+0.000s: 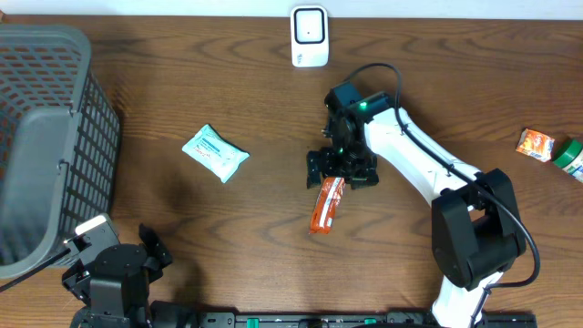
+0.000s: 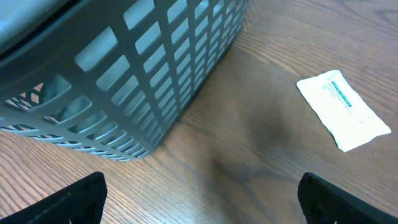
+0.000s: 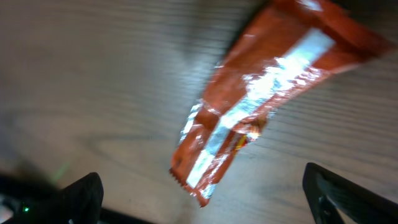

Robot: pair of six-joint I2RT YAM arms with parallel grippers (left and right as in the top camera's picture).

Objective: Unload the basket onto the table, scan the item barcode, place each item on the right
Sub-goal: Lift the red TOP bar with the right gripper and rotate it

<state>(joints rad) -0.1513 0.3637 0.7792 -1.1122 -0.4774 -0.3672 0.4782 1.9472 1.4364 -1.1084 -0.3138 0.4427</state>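
Note:
My right gripper grabs the orange snack wrapper across its middle (image 1: 329, 201) (image 3: 254, 96) next, so that it can lift the wrapper and rotate it for scanning the barcode.
An orange snack wrapper (image 1: 324, 205) with a silvery strip lies on the wooden table, near the middle. My right gripper (image 1: 342, 173) hovers just behind its upper end, open. In the right wrist view the wrapper (image 3: 261, 93) shows blurred and slanted ahead of the wide-apart fingers (image 3: 78, 198), and nothing is between them. The white barcode scanner (image 1: 310, 36) stands at the table's far edge. My left gripper (image 1: 120, 244) rests at the near left, open and empty (image 2: 202, 199).
A grey mesh basket (image 1: 55, 137) fills the left side and looms close in the left wrist view (image 2: 143, 74). A white and teal packet (image 1: 214, 152) lies left of centre (image 2: 343, 111). An orange packet (image 1: 536, 144) and a green item (image 1: 572, 155) sit far right.

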